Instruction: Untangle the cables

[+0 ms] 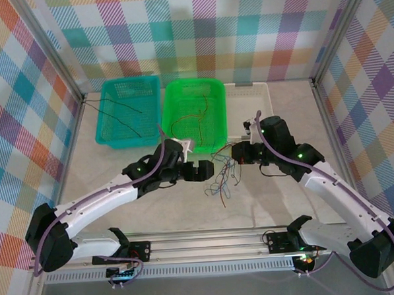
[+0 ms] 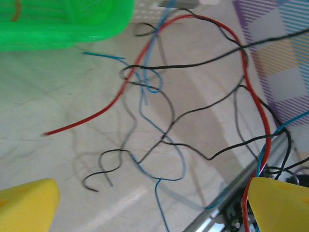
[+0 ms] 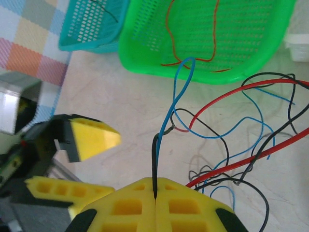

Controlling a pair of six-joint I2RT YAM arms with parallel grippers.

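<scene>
The red cable (image 3: 251,159) has to come away from the black cable, so my left gripper needs to grab it by its part nearest the metal bar (image 3: 200,179), with the blue cable alongside.
The cables (image 1: 222,174) lie as a loose tangle of thin red, black and blue wires on the table between my two grippers. My right gripper (image 3: 155,195) is shut on a black cable (image 3: 154,159), pinched upright between its yellow fingertips, and a blue cable (image 3: 176,96) runs right beside it. A red cable (image 3: 251,159) trails off to the right. My left gripper (image 2: 154,208) stands open above the tangle, its yellow fingertips (image 2: 26,203) wide apart and holding nothing. Red (image 2: 120,96), black and blue strands cross below it. From above, the left gripper (image 1: 201,170) and right gripper (image 1: 235,153) face each other across the tangle.
A green basket (image 1: 215,97) with a thin brownish-orange wire stands behind the tangle. To its left is a teal basket (image 1: 111,140) with a black wire, to its right a white tray (image 1: 250,92). Checked walls enclose the table. A metal rail (image 1: 208,239) runs along the near edge.
</scene>
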